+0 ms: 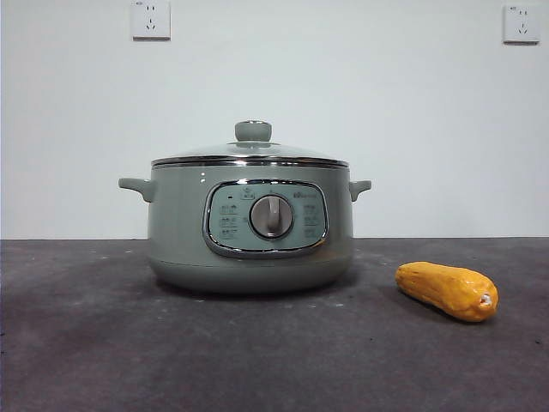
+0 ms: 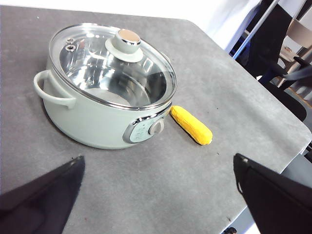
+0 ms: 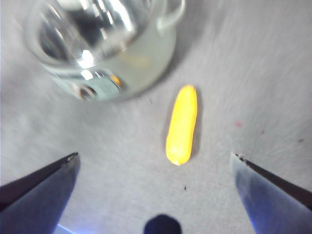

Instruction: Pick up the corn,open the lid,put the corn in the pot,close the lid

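My left gripper grabs the glass lid by its knob [image 1: 253,130] next, to open the pot for the corn [image 1: 446,290].
The sage-green pot [image 1: 250,232] stands at the table's middle with the glass lid [image 1: 250,156] closed on it, green knob on top. The orange-yellow corn [image 1: 446,290] lies on the table to the pot's right, its pale stub end toward the front. In the right wrist view the corn [image 3: 182,125] lies ahead of my right gripper [image 3: 153,168], which hangs open above it with nothing between its jaws; the pot [image 3: 105,44] is blurred. My left gripper [image 2: 158,178] is open, high and back from the pot [image 2: 105,87] and the corn [image 2: 191,125]. Neither arm shows in the front view.
The dark grey table [image 1: 103,343] ends at a white wall with two power sockets [image 1: 150,19]. In the left wrist view the table's edge [image 2: 273,170] runs near the corn's side, with black chairs [image 2: 287,48] beyond it.
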`<state>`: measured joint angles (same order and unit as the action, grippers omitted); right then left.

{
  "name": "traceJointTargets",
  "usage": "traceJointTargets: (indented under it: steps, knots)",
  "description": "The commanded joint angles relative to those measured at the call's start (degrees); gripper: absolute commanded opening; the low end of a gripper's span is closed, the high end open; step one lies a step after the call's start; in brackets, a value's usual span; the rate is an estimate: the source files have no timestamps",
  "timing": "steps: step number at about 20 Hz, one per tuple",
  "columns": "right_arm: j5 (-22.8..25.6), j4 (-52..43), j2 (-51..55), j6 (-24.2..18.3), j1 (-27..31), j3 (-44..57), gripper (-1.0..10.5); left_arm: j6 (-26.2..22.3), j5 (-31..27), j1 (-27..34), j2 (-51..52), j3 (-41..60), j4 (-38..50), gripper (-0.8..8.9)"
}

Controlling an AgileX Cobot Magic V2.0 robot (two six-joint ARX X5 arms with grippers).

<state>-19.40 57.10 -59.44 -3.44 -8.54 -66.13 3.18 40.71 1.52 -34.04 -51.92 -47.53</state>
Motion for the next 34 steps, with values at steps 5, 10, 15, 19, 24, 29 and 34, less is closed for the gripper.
traceJointTargets:
  steps: [5,10,15,19,24,29,34]
  knots:
    - [7.45,-4.66,-21.4,0.42,-7.5,-0.11,6.6,-0.42,0.26,-0.39,-0.96,-0.04,0.92,6.28]
    - [13.05,-8.96,-33.11,0.48,-10.38,-0.11,6.2,-0.44,0.24,-1.75,-2.27,-0.04,0.94,6.28]
    - [13.9,-11.43,-38.73,1.81,-10.64,-0.11,5.8,-0.46,0.24,-2.49,-4.02,-0.04,1.33,6.29]
    - [13.88,-12.15,-41.0,1.97,-10.64,-0.11,4.5,-0.44,0.24,-3.37,-5.42,-0.04,3.56,6.28]
    - [12.63,-11.96,-41.97,1.53,-10.64,-0.09,0.0,-0.46,0.26,-3.52,-7.56,-0.07,3.89,6.28]
    - [11.47,-11.02,-41.66,0.11,-10.62,-0.09,-0.1,-0.37,0.31,-4.24,-10.71,-0.07,6.69,6.28]
    - [11.47,-7.61,-34.67,-1.29,-10.4,-0.13,-0.1,-0.5,-0.59,-7.98,-17.92,-6.4,11.41,6.28]
